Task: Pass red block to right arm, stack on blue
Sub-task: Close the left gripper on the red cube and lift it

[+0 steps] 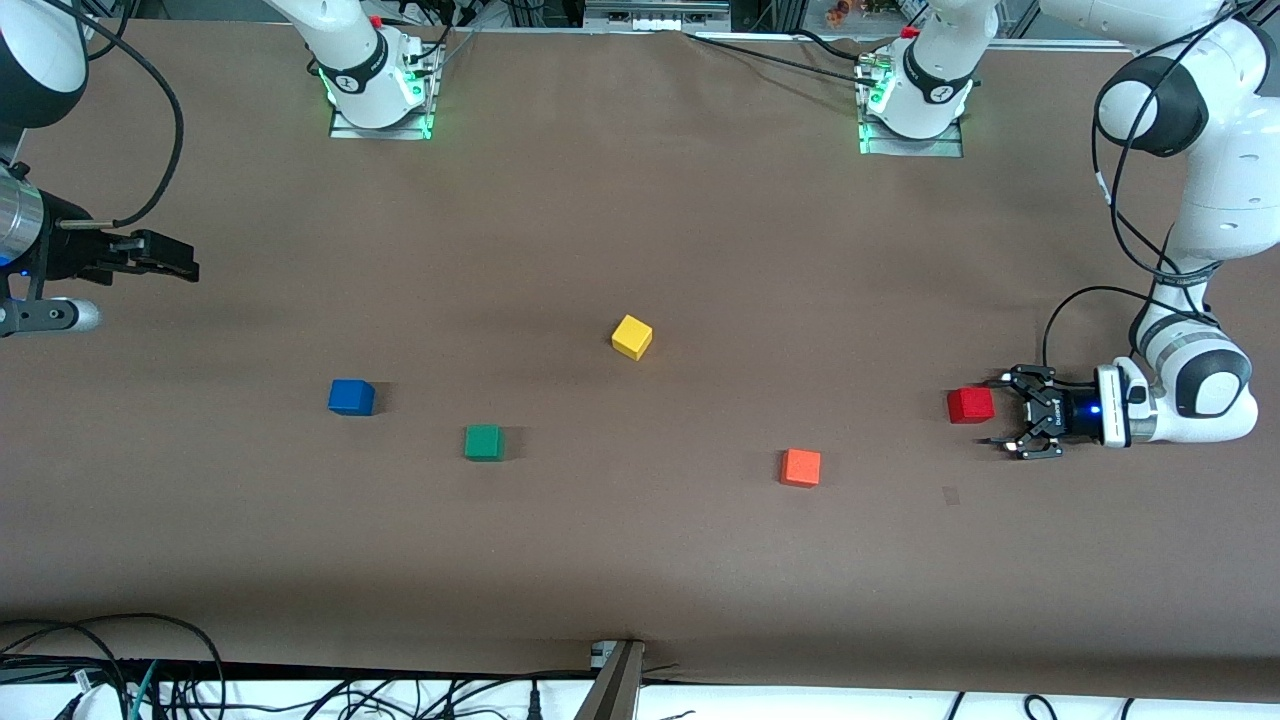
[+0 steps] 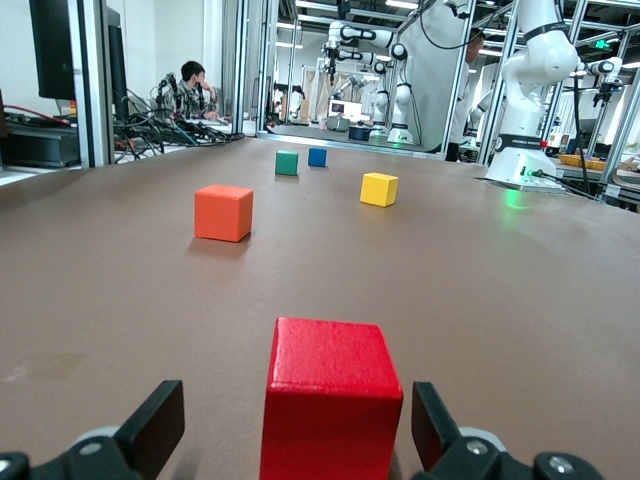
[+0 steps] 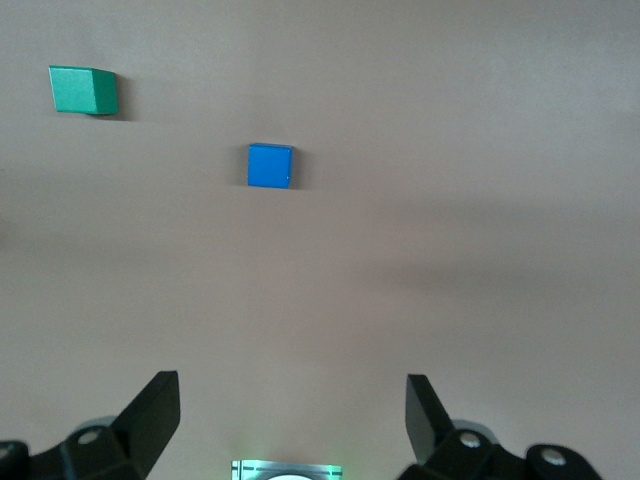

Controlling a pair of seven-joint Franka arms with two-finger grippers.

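I need to pass the red block (image 1: 970, 405) to the right arm for stacking on blue (image 1: 351, 397), so my left gripper should grab it by its sides next.
The red block (image 1: 970, 405) sits on the brown table at the left arm's end. My left gripper (image 1: 992, 411), a black claw, is low at the table and open around the block. In the left wrist view the block (image 2: 330, 400) stands between the fingers (image 2: 150, 425) with a gap on each side. The blue cube (image 1: 351, 397) sits toward the right arm's end and also shows in the right wrist view (image 3: 270, 165). My right gripper (image 1: 185, 262) hangs in the air over the right arm's end of the table. It is open and empty (image 3: 290, 395).
A green cube (image 1: 484, 442) lies beside the blue one, slightly nearer the front camera. A yellow cube (image 1: 632, 337) sits mid-table. An orange cube (image 1: 800, 467) lies between the green cube and the red block. The arm bases (image 1: 380, 90) (image 1: 915, 95) stand along the table's edge farthest from the front camera.
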